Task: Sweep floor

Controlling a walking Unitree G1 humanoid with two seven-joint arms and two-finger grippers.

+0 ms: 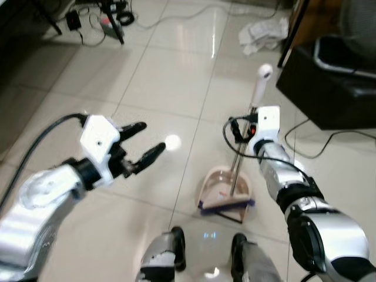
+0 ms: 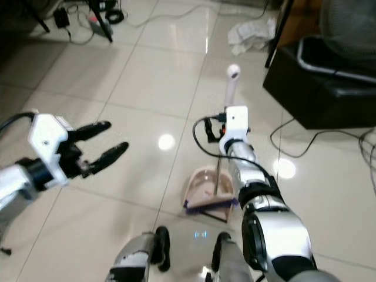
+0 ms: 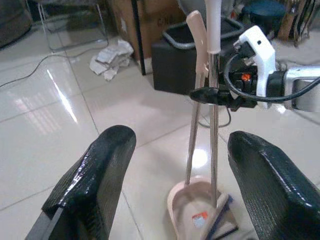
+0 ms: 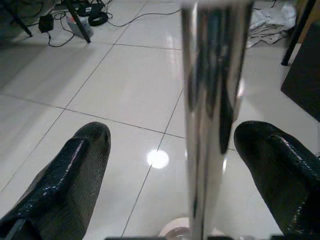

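Observation:
My right gripper grabs the broom by the shiny metal pole (image 1: 239, 157) (image 4: 210, 125) below its handle top next, to sweep the floor.
A beige dustpan (image 1: 218, 180) stands on the tiled floor just ahead of my feet, with a broom's purple-edged brush (image 1: 226, 204) resting in it. Their two metal poles rise side by side; the broom's white handle top (image 1: 264, 72) is the higher one. My right gripper (image 1: 242, 129) is at the poles, about halfway up. In the right wrist view its fingers (image 4: 75, 170) stand open with the shiny pole (image 4: 210, 110) between them, apart from both pads. My left gripper (image 1: 154, 136) hovers open and empty to the left, pointing at the poles (image 3: 212, 125).
A black box (image 1: 329, 88) with a fan on it stands at the right, a cable (image 1: 317, 150) trailing beside it. A crumpled white cloth (image 1: 262, 33) lies at the back. Cables and a stand leg (image 1: 108, 20) are at the back left.

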